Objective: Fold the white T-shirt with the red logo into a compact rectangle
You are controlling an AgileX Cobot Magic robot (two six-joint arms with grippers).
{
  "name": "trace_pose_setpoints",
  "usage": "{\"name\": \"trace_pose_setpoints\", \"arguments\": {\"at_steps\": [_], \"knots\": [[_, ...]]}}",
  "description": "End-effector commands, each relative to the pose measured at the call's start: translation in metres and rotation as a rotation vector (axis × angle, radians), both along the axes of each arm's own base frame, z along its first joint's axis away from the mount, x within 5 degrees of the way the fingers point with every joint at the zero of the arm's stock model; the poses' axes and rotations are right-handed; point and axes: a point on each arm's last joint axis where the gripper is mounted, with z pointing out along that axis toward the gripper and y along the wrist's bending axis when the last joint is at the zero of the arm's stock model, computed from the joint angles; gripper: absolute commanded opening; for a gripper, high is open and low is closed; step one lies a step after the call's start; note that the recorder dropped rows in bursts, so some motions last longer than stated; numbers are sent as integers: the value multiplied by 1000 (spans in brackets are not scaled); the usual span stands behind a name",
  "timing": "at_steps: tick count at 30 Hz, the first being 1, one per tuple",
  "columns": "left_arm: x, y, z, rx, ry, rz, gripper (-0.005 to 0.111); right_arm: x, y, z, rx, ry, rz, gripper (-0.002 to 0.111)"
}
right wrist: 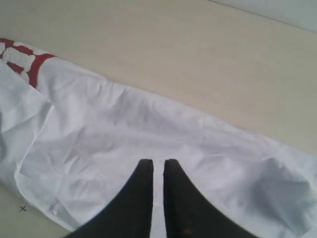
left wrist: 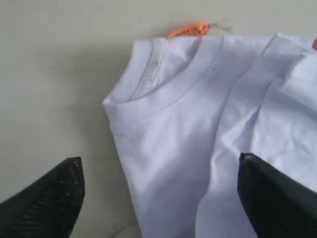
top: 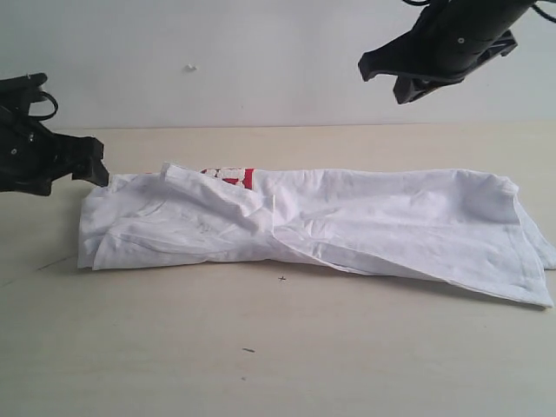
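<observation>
My left gripper picks up the long T-shirt by its collar end (top: 97,213) next, to fold the white T-shirt (top: 347,226) into a compact rectangle.
The white T-shirt (top: 347,226) lies on the table folded lengthwise into a long band, with loose flaps on top. Only a corner of the red logo (top: 233,176) peeks out at its far edge and shows as the red logo (right wrist: 20,57) in the right wrist view. My left gripper (top: 91,169) is open just above the collar end. Its fingers straddle the T-shirt (left wrist: 173,139) below the collar (left wrist: 168,84) and the orange tag (left wrist: 190,29). My right gripper (top: 393,80) hangs high over the T-shirt (right wrist: 148,129), and that right gripper (right wrist: 158,166) is slightly open with nothing in it.
The pale wooden table (top: 261,365) stretches in front of the shirt, with a few small dark marks (top: 281,278). A white wall (top: 217,52) rises behind the table.
</observation>
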Motion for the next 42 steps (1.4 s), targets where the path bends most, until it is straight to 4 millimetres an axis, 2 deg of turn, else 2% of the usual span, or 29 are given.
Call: {"name": "trace_pose_setpoints", "arguments": {"at_steps": [1, 7, 15, 17, 20, 24, 37, 42], "knots": [[-4, 2, -22, -57, 144, 15, 82, -11, -6, 12, -45, 11, 20, 10], [-4, 6, -28, -97, 181, 48, 89, -16, -7, 16, -60, 23, 41, 10], [-1, -5, -46, -244, 218, 50, 88, -18, -7, 15, -75, 53, 61, 10], [0, -8, -44, -285, 204, 35, 88, -18, -7, 15, -76, 57, 63, 10], [1, -10, -43, -304, 179, 11, 88, -19, -7, 15, -77, 60, 63, 10], [1, -10, -50, -290, 195, -1, 88, -19, -8, 14, -83, 63, 74, 10], [6, 20, -42, -277, 132, 89, 88, -20, -8, 14, -100, 70, 102, 10], [8, 20, -57, -293, 156, 113, 88, -20, -8, 14, -100, 70, 102, 10]]}}
